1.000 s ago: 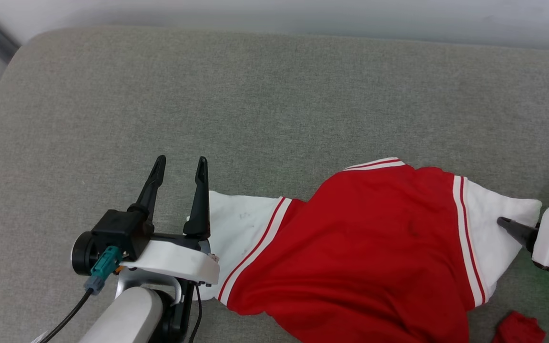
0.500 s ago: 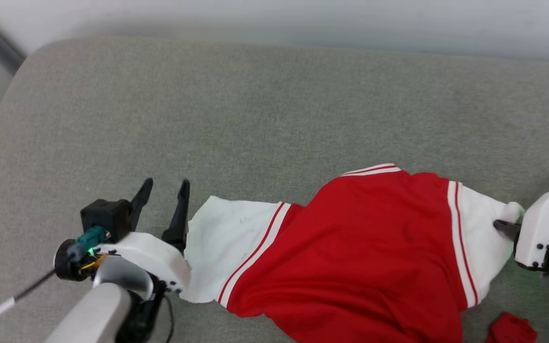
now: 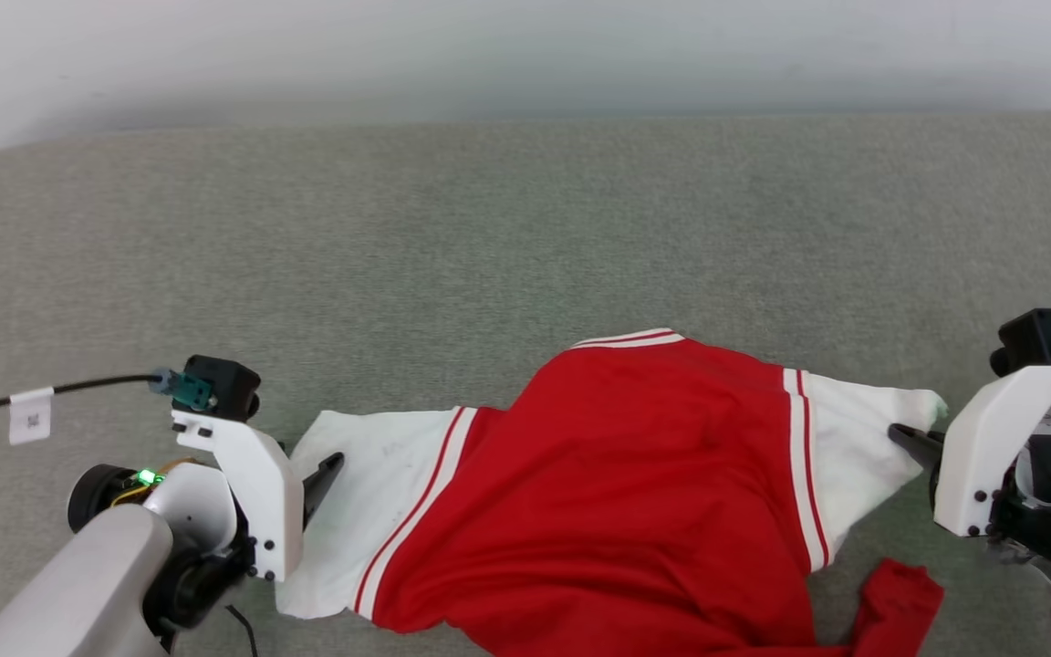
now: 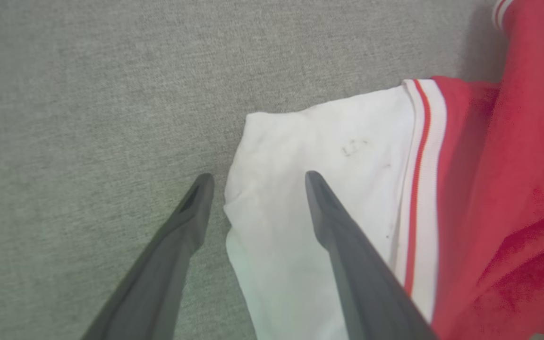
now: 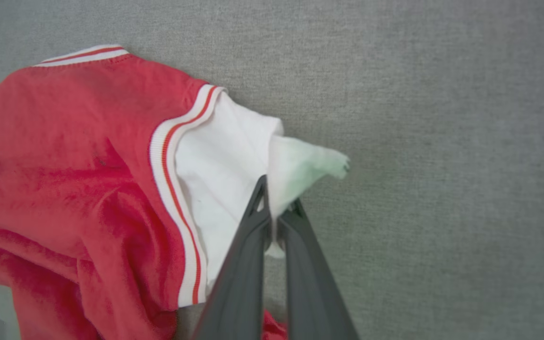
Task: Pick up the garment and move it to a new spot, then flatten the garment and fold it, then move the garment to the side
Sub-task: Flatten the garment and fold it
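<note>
My left gripper pinches the garment by the creased edge of its cuff end [image 4: 230,205] next, since the white sleeve lies spread flat on the cushion.
The garment [image 3: 635,493] is a red jersey with white sleeves and red-striped trim, lying crumpled across the grey cushion near its front edge. My left gripper [image 4: 255,182] stands open over the edge of the left white sleeve [image 4: 319,156], one finger above the cushion and one above the sleeve. In the head view the left gripper [image 3: 329,467] shows one dark finger at the sleeve's edge. My right gripper [image 5: 276,198] is shut on the right white sleeve [image 5: 225,170], pinching a fold of it. The same gripper [image 3: 909,440] sits at that sleeve's tip in the head view.
The grey fabric cushion [image 3: 489,255] stretches wide behind and beside the garment. A pale wall [image 3: 525,55] runs along its back edge. A black cable with a white tag [image 3: 31,415] trails left from my left wrist.
My right gripper has closed on the right sleeve. My left gripper has swung from pointing up the cushion to pointing at the left sleeve's edge. The head camera has shifted.
</note>
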You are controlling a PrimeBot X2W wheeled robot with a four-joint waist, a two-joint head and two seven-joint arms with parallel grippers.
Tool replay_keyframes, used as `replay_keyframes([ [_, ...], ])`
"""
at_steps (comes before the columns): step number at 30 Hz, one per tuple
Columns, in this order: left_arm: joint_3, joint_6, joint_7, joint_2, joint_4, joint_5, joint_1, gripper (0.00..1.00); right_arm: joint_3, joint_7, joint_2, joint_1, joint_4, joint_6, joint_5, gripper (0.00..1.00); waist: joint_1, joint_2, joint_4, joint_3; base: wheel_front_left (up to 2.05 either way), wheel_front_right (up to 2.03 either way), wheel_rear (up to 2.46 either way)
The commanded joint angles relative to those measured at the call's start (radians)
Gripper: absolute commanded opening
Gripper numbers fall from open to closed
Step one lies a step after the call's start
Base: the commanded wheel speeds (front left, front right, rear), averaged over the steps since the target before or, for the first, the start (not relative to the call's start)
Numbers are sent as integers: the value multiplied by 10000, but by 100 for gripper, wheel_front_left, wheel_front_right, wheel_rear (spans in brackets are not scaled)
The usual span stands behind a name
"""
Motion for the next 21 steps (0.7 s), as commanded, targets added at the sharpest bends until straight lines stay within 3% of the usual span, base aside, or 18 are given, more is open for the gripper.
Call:
replay_keyframes([
  [1, -6, -72, 255, 8, 202, -129, -252, 100, 63, -2, 98, 9, -112, -3, 61, 0, -1, 0, -242, 232, 0, 0, 0],
  [8, -707, -463, 1835, -306, 1369, -474, -411, 100, 261, -103, 178, -151, -250, -3, 169, 0, -1, 0, -651, 533, 0, 0, 0],
  [9, -808, -525, 2065, -447, 1477, -621, -370, 80, 262, -122, 172, -170, -242, -3, 184, 0, -1, 0, -674, 551, 0, 0, 0],
  [10, -887, -591, 2271, -609, 1544, -764, -334, 42, 271, -175, 145, -188, -234, -3, 157, 0, -1, 0, -690, 567, 0, 0, 0],
  [11, -976, -636, 2379, -707, 1578, -775, -357, 18, 292, -208, 111, -219, -233, -3, 128, 0, -1, 0, -704, 581, 0, 0, 0],
  [12, -976, -636, 2379, -707, 1578, -775, -357, 18, 292, -208, 111, -219, -233, -3, 128, 0, -1, 0, -704, 581, 0, 0, 0],
  [13, -1001, -632, 2374, -783, 1611, -763, -392, 0, 307, -267, 107, -241, -215, -3, 145, 0, -1, 0, -711, 581, 0, 0, 0],
  [21, -665, -548, 931, -614, 1625, 94, -1328, 0, 317, -991, -272, -676, 73, -3, -92, 0, -1, 0, -513, 86, 0, 0, 0],
])
